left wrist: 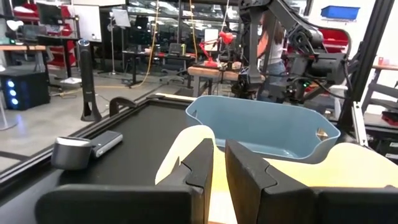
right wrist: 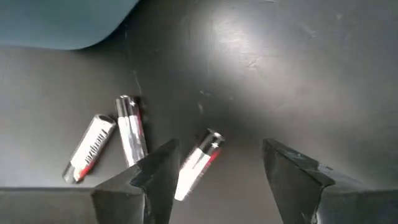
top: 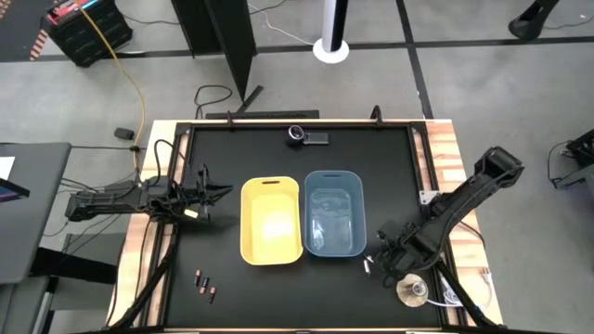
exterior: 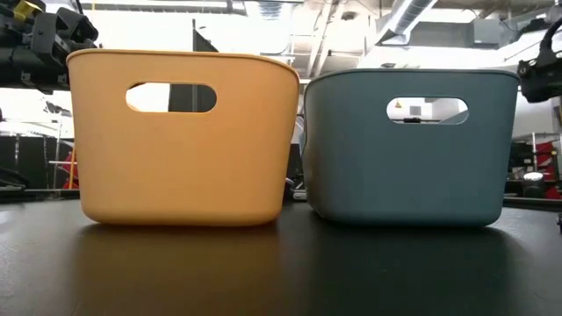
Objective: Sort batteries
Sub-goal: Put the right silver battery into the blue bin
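Note:
I need to grab the nearest white battery by its label-covered body (right wrist: 194, 169) with my right gripper next, to sort the white batteries into the blue bin (right wrist: 62, 22).
Three white batteries lie flat on the black table in the right wrist view: one (right wrist: 198, 163) between my right gripper's (right wrist: 214, 180) wide-open fingers, two more (right wrist: 130, 134) (right wrist: 92, 149) just beside it. In the high view this gripper (top: 382, 258) points down off the blue bin's (top: 333, 212) near right corner. Three dark batteries (top: 204, 284) lie near the table's near left. My left gripper (left wrist: 219, 165) hovers level at the yellow bin's (top: 270, 221) left rim (left wrist: 186, 140), its fingers a narrow slit apart and holding nothing.
The yellow and blue bins stand side by side mid-table. A round silver disc (top: 413, 292) lies near the right arm, toward the near right corner. A small camera device (top: 304, 135) sits at the far edge. Bare table stretches in front of both bins.

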{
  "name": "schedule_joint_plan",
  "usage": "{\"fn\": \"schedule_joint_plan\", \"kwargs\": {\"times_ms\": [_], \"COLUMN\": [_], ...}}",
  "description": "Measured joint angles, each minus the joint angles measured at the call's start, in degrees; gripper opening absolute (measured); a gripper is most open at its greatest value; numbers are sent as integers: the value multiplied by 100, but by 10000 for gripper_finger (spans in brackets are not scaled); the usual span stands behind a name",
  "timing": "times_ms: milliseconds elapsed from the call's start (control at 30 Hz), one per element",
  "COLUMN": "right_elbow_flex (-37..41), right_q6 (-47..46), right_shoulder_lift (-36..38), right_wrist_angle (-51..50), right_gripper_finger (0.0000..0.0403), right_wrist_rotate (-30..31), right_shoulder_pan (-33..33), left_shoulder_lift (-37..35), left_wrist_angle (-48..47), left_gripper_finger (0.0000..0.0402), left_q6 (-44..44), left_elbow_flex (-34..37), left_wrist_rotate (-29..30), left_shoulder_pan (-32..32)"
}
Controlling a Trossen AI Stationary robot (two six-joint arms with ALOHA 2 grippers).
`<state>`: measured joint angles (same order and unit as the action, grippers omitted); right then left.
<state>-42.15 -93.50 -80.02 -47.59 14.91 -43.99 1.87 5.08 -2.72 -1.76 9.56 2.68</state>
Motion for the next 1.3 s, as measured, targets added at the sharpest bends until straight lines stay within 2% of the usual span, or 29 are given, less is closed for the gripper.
{"fn": "schedule_joint_plan", "kwargs": {"times_ms": [200, 467, 567, 867, 1300], "right_elbow_flex": [0, -28, -26, -17, -13], "right_q6": [-416, -800, -867, -911, -869], "right_shoulder_lift": [-488, -826, -920, -1018, -1024], "right_wrist_angle": [263, 358, 361, 452, 463], "right_gripper_finger": [244, 239, 219, 121, 72], "right_wrist_rotate": [-279, -288, -290, -320, -349], "right_shoulder_pan": [17, 24, 24, 105, 170], "left_shoulder_lift": [0, 0, 0, 0, 0], "left_wrist_angle": [0, -3, -11, -103, -109], "left_gripper_finger": [39, 39, 39, 39, 39], "left_q6": [159, 156, 143, -26, -116], "left_elbow_flex": [0, 0, 0, 0, 0], "left_wrist_rotate": [0, -1, -3, -4, -4], "left_shoulder_pan": [0, 0, -1, -2, -1]}}
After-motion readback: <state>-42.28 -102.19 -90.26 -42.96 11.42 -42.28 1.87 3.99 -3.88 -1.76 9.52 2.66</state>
